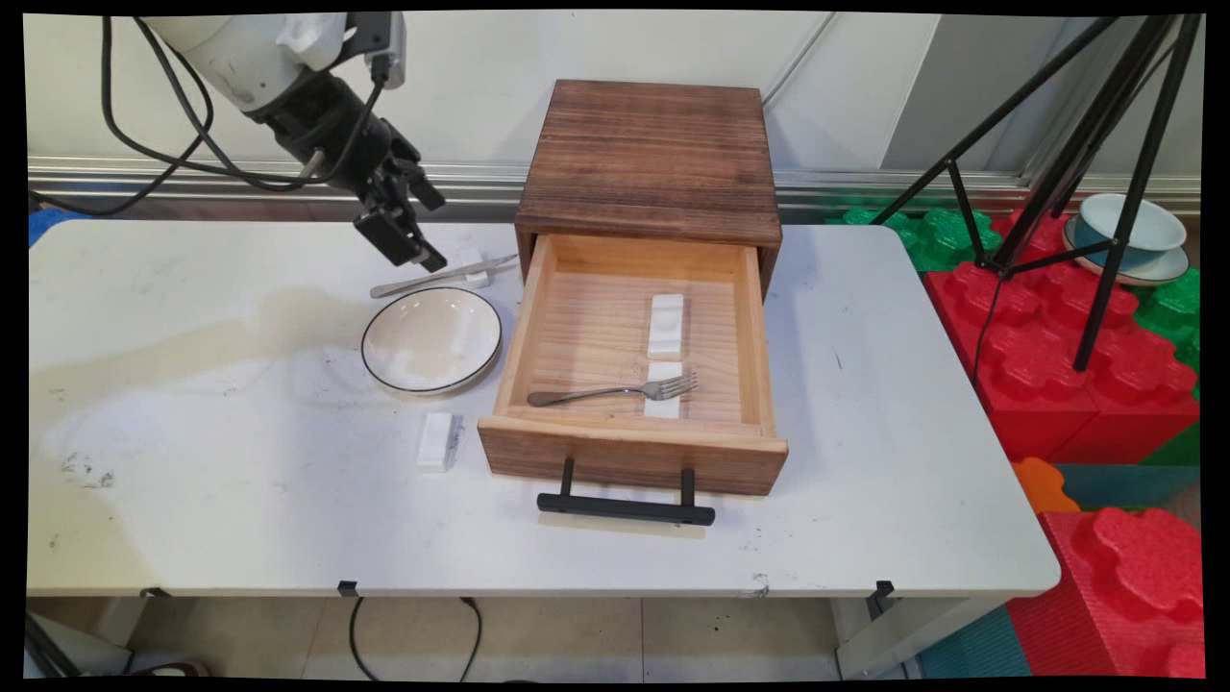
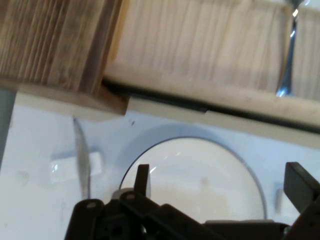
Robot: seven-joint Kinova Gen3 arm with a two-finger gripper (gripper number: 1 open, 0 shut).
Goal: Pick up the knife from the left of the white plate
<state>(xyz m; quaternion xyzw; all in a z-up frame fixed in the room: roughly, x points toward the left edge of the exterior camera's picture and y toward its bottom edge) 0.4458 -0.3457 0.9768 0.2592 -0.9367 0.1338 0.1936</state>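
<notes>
My gripper will next pick up the knife by its handle (image 1: 412, 284), so the metal knife's blade (image 1: 489, 265) stays free to lie on the drawer's white rest.
My black gripper (image 1: 415, 252) hangs open and empty well above the table's back left part. It is nearest a metal knife (image 1: 437, 277), whose blade lies across a small white rest (image 1: 473, 269). In the hand view the two fingers (image 2: 142, 176) stand wide apart over a white black-rimmed plate (image 2: 200, 175), with the knife (image 2: 80, 155) to their left. That plate (image 1: 431, 339) lies just in front of the knife. To the right, a wooden cabinet (image 1: 651, 159) has its drawer (image 1: 629, 459) pulled out. Inside, a fork (image 1: 615, 391) lies across one white rest (image 1: 663, 404), behind it a second rest (image 1: 665, 325).
Another white rest (image 1: 437, 441) lies on the table left of the drawer front. The drawer's black handle (image 1: 625, 507) juts toward the near edge. Off the table's right end stand red foam blocks (image 1: 1057, 365), a black tripod (image 1: 1105, 173) and a blue bowl (image 1: 1124, 235).
</notes>
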